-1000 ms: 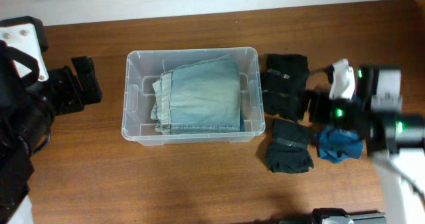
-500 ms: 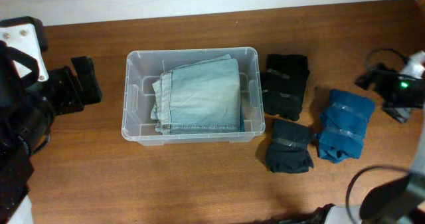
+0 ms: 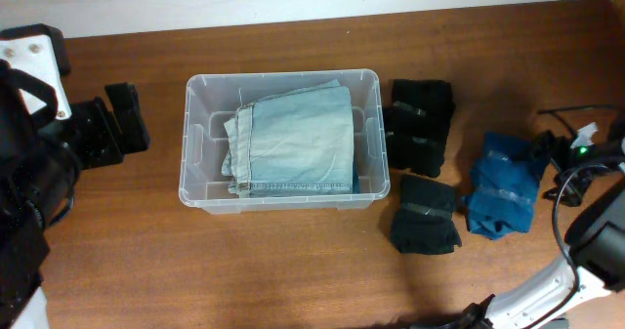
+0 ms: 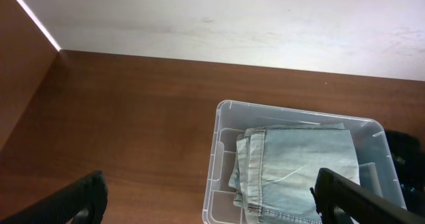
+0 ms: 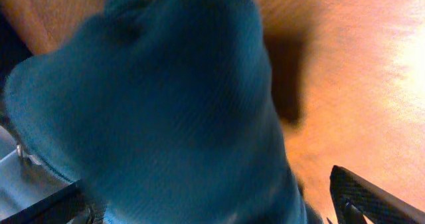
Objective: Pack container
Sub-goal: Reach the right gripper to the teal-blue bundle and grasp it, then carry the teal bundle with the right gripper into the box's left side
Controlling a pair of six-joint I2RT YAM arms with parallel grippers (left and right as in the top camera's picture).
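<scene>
The right gripper should next take the blue garment (image 3: pixel 506 192) by its edge away from the container, so the opposite side stays free for packing.
The clear plastic container (image 3: pixel 200 187) stands mid-table and holds folded light-blue jeans (image 3: pixel 293 139). It also shows in the left wrist view (image 4: pixel 220 151), with the jeans (image 4: pixel 299 164) inside. My left gripper (image 3: pixel 119 124) is open and empty, left of the container and above bare table (image 4: pixel 212 201). A blue garment (image 3: pixel 506 192) lies on the table to the right. My right gripper (image 3: pixel 549 161) is at its right edge, jaws wide open, and the blue cloth (image 5: pixel 172 111) fills the space between the fingers (image 5: pixel 212 207).
Two black folded garments lie right of the container, one near its far corner (image 3: pixel 420 124) and one nearer the front (image 3: pixel 425 226). A white wall runs along the table's back edge (image 4: pixel 199 18). The right arm's cables (image 3: pixel 576 114) trail at the far right.
The right arm swung right, off the garments, then came down to the blue garment's right edge. The blue garment, partly hidden before, still lies folded. The left arm has not moved.
</scene>
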